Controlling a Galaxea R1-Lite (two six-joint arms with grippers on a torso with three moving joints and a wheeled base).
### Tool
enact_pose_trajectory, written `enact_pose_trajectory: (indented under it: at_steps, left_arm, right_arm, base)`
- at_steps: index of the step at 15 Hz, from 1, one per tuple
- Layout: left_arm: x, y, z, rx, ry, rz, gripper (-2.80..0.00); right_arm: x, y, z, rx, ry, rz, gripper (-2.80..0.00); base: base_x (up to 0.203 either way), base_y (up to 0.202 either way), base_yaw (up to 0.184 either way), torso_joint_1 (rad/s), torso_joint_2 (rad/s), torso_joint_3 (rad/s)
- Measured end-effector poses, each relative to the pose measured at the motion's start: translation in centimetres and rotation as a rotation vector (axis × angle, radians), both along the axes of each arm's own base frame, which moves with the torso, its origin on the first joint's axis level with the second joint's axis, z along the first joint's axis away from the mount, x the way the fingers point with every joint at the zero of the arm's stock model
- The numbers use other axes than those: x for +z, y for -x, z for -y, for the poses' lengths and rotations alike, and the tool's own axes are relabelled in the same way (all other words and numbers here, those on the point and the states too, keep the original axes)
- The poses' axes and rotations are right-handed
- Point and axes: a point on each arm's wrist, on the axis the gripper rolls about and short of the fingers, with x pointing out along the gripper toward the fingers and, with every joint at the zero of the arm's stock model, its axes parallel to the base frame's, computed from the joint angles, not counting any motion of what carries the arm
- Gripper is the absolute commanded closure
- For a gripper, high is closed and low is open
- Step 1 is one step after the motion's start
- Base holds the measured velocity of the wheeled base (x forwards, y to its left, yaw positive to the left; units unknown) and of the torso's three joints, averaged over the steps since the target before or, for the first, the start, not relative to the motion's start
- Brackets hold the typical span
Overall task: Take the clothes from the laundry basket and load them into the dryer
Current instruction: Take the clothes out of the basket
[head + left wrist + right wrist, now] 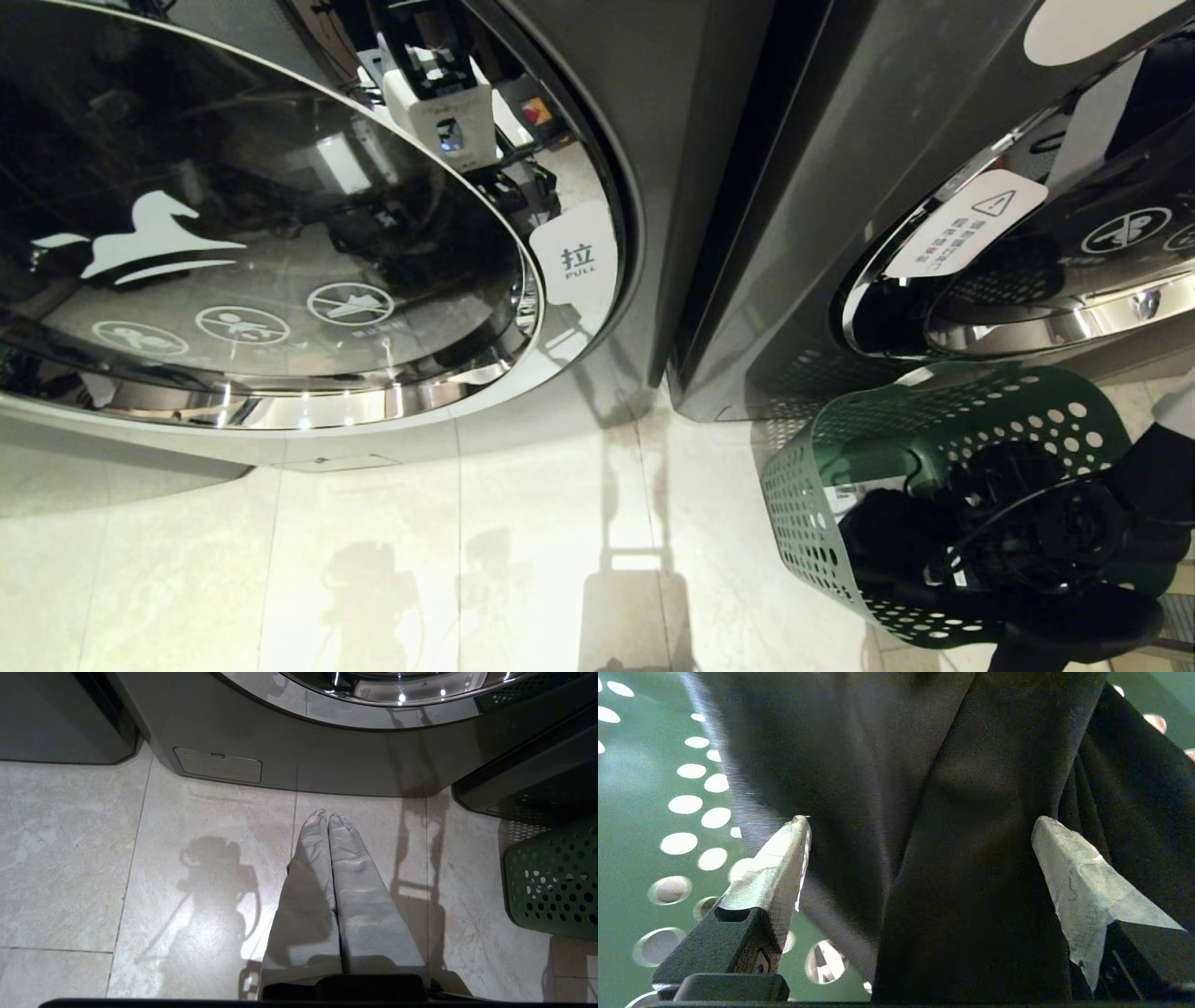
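My right gripper needs to load the dryer from the green laundry basket [640,834], so next it should grab the dark cloth by its long fold [945,834].
A green perforated laundry basket [803,495] stands on the floor at the lower right, in front of the right-hand machine. Dark clothes [887,537] lie inside it. My right arm reaches down into the basket. In the right wrist view my right gripper [920,821] is open, its two pale fingers [780,868] spread on either side of a fold of dark cloth [971,882]. The basket wall [640,826] is close beside it. My left gripper [327,817] is shut and empty, hanging above the floor tiles. I cannot tell which of the two machines is the dryer.
Two grey front-loading machines stand side by side. The left one has a big round glass door [261,233] with a white PULL tag [579,261]. The right one's chrome-rimmed door [1055,280] sits above the basket. Pale tiled floor [467,560] stretches in front.
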Motion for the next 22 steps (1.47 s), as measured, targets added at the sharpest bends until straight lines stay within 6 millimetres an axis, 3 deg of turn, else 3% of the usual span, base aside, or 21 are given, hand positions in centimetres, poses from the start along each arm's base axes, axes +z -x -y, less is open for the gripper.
enact_pose_trajectory:
  at_steps: [1,8,15,22]
  left_arm:
    - [0.0,0.0,0.0,0.0,0.0,0.0,0.0]
    - [0.0,0.0,0.0,0.0,0.0,0.0,0.0]
    - [0.0,0.0,0.0,0.0,0.0,0.0,0.0]
    - [0.0,0.0,0.0,0.0,0.0,0.0,0.0]
  right_arm:
    - [-0.1,0.0,0.1,-0.003,0.003,-0.005,0.0]
    - [-0.3,0.3,0.1,-0.016,0.015,-0.018,0.0]
    - [0.9,0.3,0.1,-0.016,0.003,0.027,0.0]
    - [6.2,2.5,-0.9,0.034,-0.033,0.17,0.0]
  base:
    - [0.0,0.0,0.0,0.0,0.0,0.0]
    - [0.0,0.0,0.0,0.0,0.0,0.0]
    - [0.0,0.0,0.0,0.0,0.0,0.0]
    - [0.0,0.0,0.0,0.0,0.0,0.0]
